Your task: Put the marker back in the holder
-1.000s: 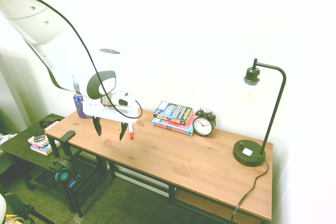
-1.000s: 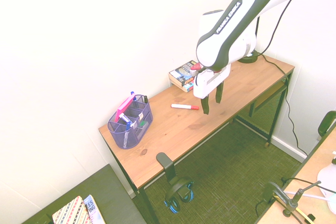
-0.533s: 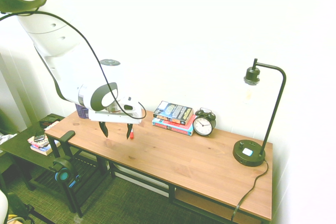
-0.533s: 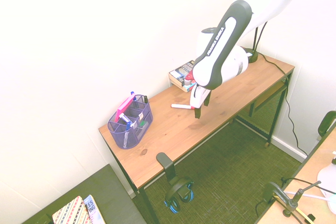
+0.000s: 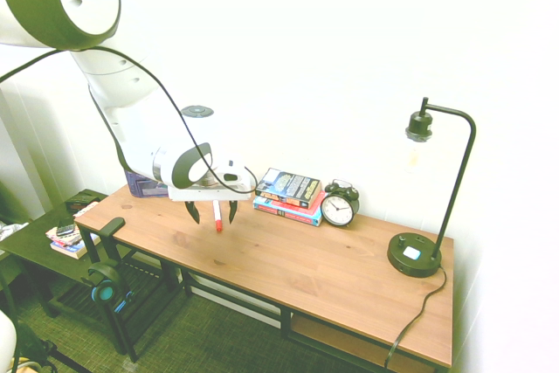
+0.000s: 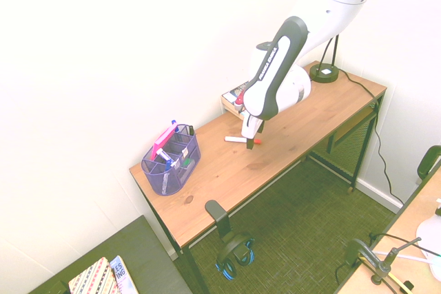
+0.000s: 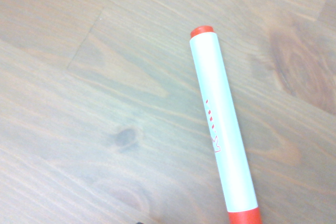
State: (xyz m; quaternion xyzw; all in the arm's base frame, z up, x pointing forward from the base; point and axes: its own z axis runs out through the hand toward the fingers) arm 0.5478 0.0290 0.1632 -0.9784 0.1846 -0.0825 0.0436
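The marker's body (image 7: 224, 124) beside the red cap (image 7: 244, 216) is level with my gripper's fingers, which reach down to it, so my gripper will close.
The marker (image 5: 217, 218) lies flat on the wooden desk (image 5: 314, 268), a white barrel with a red cap; it also shows as the marker (image 6: 240, 140) and close up as the marker (image 7: 223, 135). My gripper (image 5: 212, 213) hangs low right over it, open, one finger on either side and nothing gripped. In the second exterior view the gripper (image 6: 249, 133) stands at the marker's capped end. The holder (image 6: 172, 160), a purple-blue mesh organizer with pens in it, sits at the desk's end near the wall; the second exterior view shows all of the holder (image 5: 142, 186).
A stack of books (image 5: 290, 196) and a black alarm clock (image 5: 338, 207) stand against the wall just beyond the marker. A black desk lamp (image 5: 419, 251) is at the far end. Headphones (image 6: 233, 251) hang below the desk's front edge near the holder.
The gripper has dropped from well above the desk and shifted over the marker, so its open fingers now straddle it. The marker has not moved.
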